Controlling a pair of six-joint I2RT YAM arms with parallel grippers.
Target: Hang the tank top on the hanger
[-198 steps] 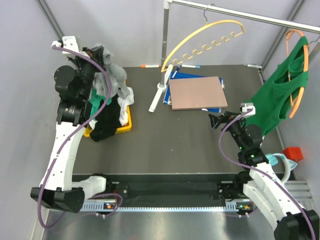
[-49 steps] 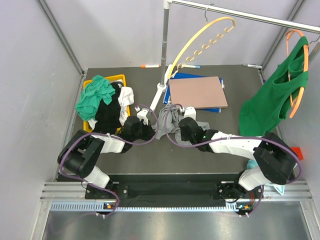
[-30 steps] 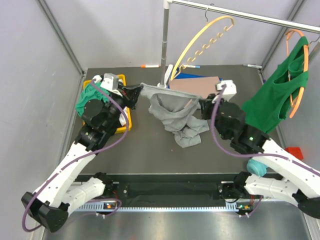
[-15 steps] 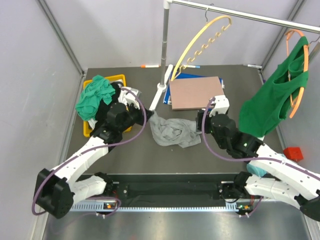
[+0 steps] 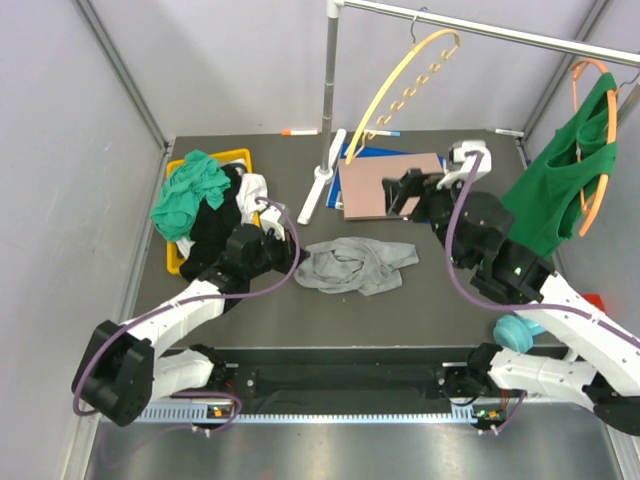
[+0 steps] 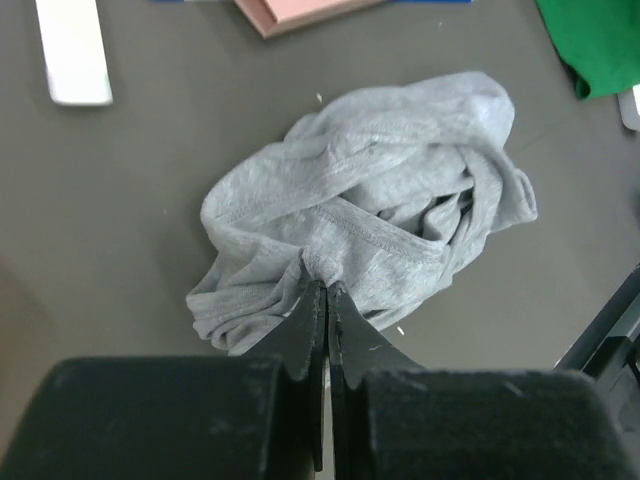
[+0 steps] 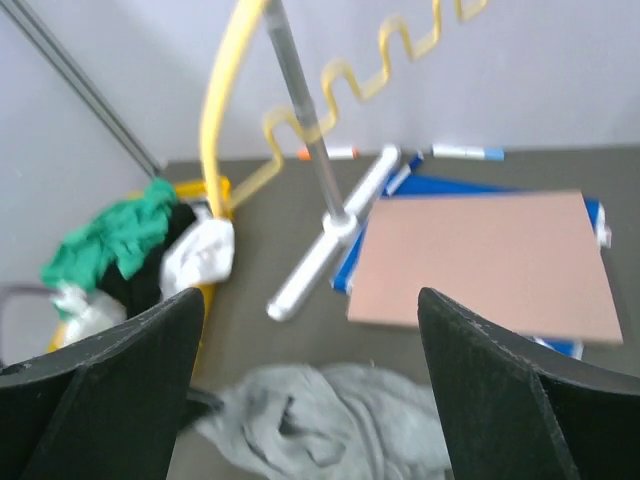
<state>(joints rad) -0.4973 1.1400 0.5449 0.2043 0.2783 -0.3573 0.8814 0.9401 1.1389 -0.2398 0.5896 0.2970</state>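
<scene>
My right gripper is to grab the nearest arm of the yellow hanger (image 5: 400, 80) next, so the opposite end stays free to go into the tank top.
The light grey tank top (image 5: 355, 266) lies crumpled on the dark table (image 5: 300, 320), in the middle. My left gripper (image 5: 291, 262) is low at its left edge and shut on a fold of it; the left wrist view shows the closed gripper (image 6: 322, 290) pinching the grey fabric (image 6: 380, 190). My right gripper (image 5: 400, 192) is open and empty, raised above the pink board, apart from the top. Its wrist view shows the gripper (image 7: 310, 300) spread wide over the tank top (image 7: 330, 425). The pale yellow hanger (image 5: 400, 80) hangs on the rail by its hook and also shows in the right wrist view (image 7: 222, 130).
A yellow bin (image 5: 245, 157) at the left holds teal-green, black and white cloths. A pink board (image 5: 375, 185) lies on blue folders at the back. The rack's white foot (image 5: 318, 192) and pole (image 5: 330, 90) stand beside it. A bright green top (image 5: 555, 195) hangs on an orange hanger at the right.
My right gripper has let go of the tank top and moved up and back over the pink board. My left gripper has dropped lower; the top lies flatter and more spread.
</scene>
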